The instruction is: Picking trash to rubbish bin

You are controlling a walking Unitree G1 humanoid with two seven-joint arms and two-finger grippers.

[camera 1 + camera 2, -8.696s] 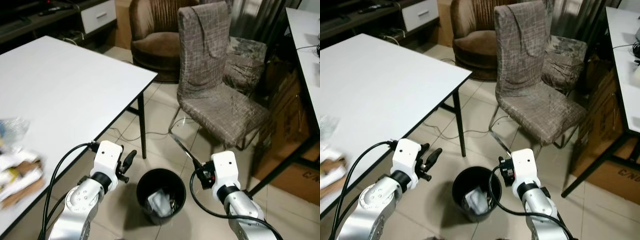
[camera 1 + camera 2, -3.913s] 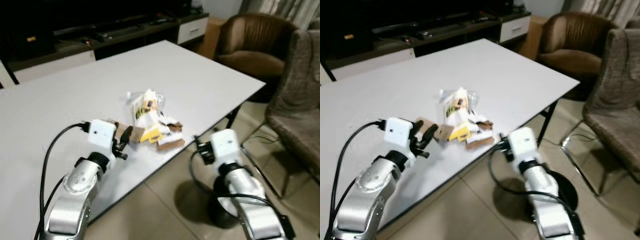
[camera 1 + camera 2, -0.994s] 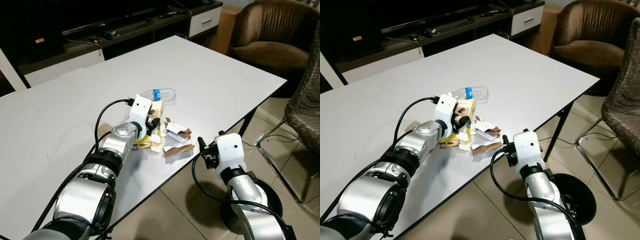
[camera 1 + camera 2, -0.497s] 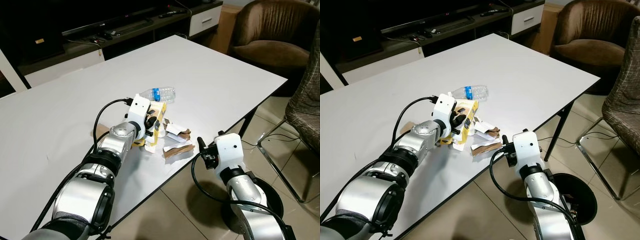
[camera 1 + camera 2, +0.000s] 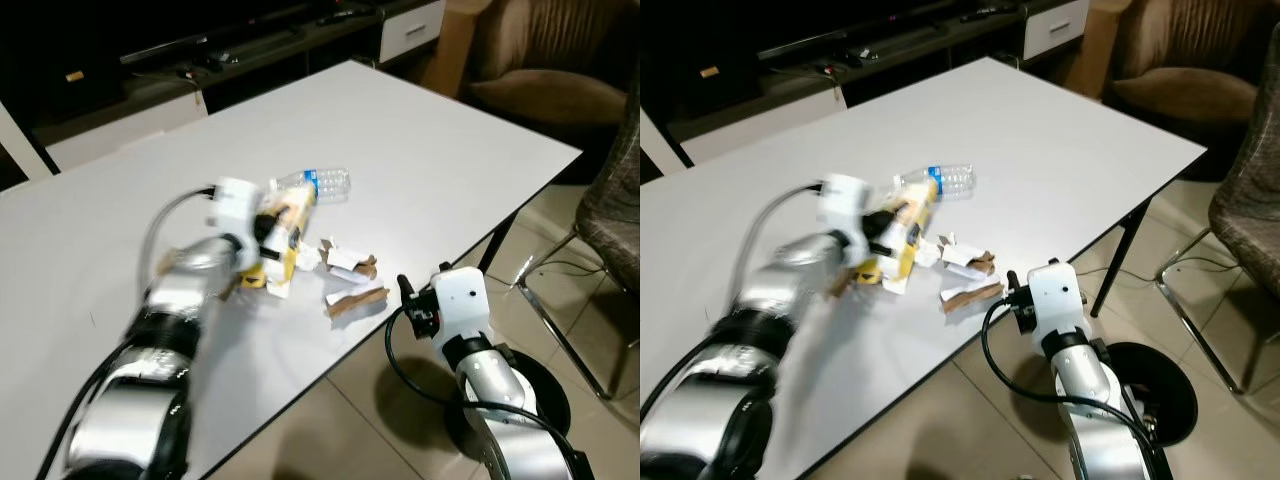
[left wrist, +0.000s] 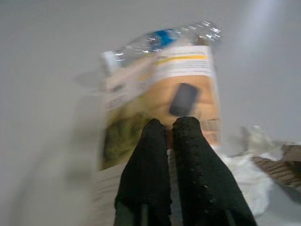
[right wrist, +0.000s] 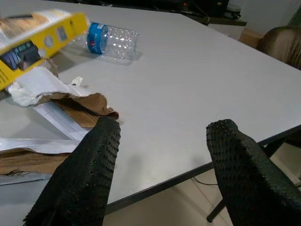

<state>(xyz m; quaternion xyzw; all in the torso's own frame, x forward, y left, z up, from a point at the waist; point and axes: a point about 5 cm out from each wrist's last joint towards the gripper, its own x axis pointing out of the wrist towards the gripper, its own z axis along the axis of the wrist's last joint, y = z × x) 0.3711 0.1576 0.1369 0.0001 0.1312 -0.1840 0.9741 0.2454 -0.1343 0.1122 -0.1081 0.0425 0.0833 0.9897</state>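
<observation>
The folded white paper scrap lies with its torn brown end [image 7: 102, 106] up and its white flap [image 7: 59, 119] flat. My right gripper will grab that end next.
My left gripper [image 6: 169, 123] is shut on the edge of a yellow and white carton [image 5: 291, 226], which it holds slightly above the white table [image 5: 450, 140]; arm and carton are blurred by motion. A clear plastic bottle [image 5: 318, 183] with a blue label lies just behind the carton. Torn brown and white paper scraps [image 5: 355, 299] lie near the table's front edge. My right gripper [image 7: 164, 126] stands open just off that edge, level with the scraps, with nothing between its fingers. The black rubbish bin [image 5: 548, 392] sits on the floor below my right arm.
A patterned chair [image 5: 620, 190] stands to the right of the table, and a brown armchair [image 5: 545, 70] lies behind it. A dark TV stand [image 5: 200, 50] runs along the back. Tiled floor [image 5: 350, 420] lies open in front of the table.
My left gripper has pulled back to the left and up with the carton, lifting it away from the paper scraps. The right arm has stayed by the table's front edge.
</observation>
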